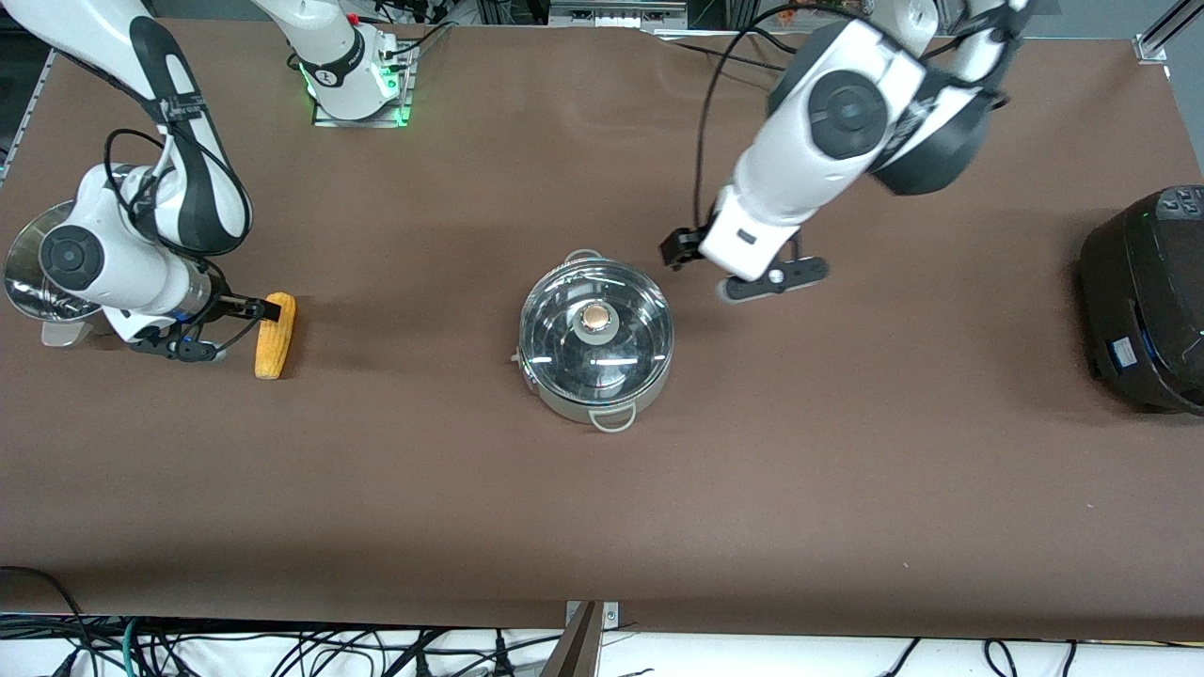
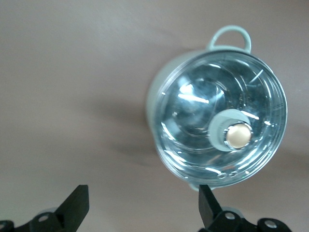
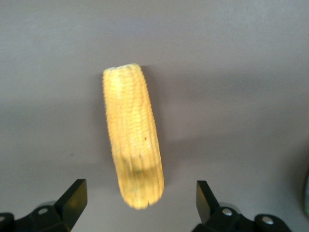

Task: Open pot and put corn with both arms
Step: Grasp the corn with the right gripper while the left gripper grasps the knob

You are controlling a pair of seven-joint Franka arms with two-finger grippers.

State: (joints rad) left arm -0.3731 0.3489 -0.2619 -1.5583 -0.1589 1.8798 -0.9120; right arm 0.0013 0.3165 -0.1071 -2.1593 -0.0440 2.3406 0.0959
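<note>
The fingers of my right gripper are still above the corn, and closing now would miss the corn, so lowering about 6 cm should come next, before closing.
The steel pot (image 1: 602, 404) stands mid-table with its glass lid (image 1: 564, 350) on and the tan knob (image 1: 594, 318) on top. My left gripper (image 1: 743, 273) is open and empty, over the table beside the pot toward the left arm's end. In the left wrist view the pot (image 2: 166, 96) and knob (image 2: 237, 135) lie ahead of the open gripper (image 2: 142, 203). The yellow corn (image 1: 276, 336) lies on the table toward the right arm's end. My right gripper (image 1: 230, 329) is open above it. In the right wrist view the corn (image 3: 133, 135) points at the gap of the gripper (image 3: 139, 203).
A large black rice cooker (image 1: 1148, 301) stands at the left arm's end of the table. A steel steamer pan (image 1: 28, 273) sits at the right arm's end, partly hidden by the right arm. The table's front edge (image 1: 602, 625) runs along the bottom.
</note>
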